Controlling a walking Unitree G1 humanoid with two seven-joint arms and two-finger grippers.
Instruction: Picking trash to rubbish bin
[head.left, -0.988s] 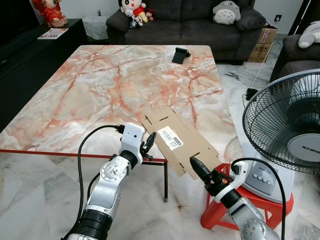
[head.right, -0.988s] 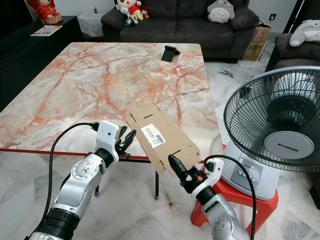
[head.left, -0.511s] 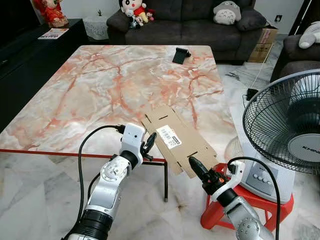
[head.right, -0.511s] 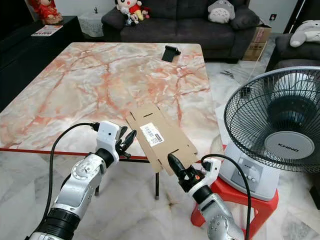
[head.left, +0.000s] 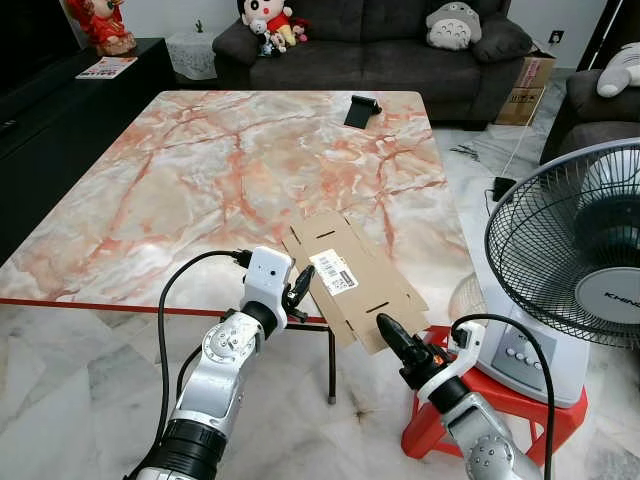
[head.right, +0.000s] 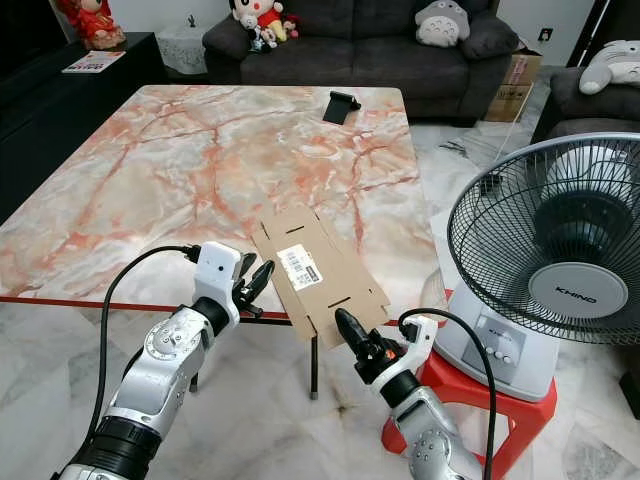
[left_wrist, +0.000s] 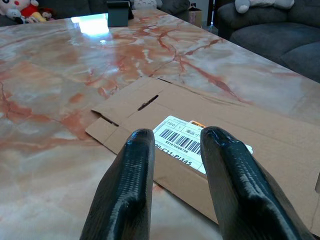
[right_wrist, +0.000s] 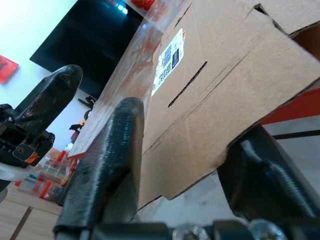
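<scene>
The robot needs to drop the cardboard in the rubbish bin, so its right gripper should next grab the flattened cardboard by its overhanging edge.
A flattened brown cardboard piece with a white barcode label lies on the marble table, its near end hanging over the front edge. My left gripper hovers at the table edge beside the cardboard's left side, open, with the label just beyond its fingertips. My right gripper straddles the overhanging end, one finger above and one below, open. In the right wrist view the cardboard's edge runs between its two fingers, which stand well apart.
A large standing fan rests on a red stool close on the right of my right arm. A small black object stands at the table's far edge. A dark sofa lies beyond; a black cabinet on the left.
My right gripper has crept left and forward with its fingers either side of the overhanging end, and the cardboard has shifted slightly back onto the table. The left gripper has stayed put.
</scene>
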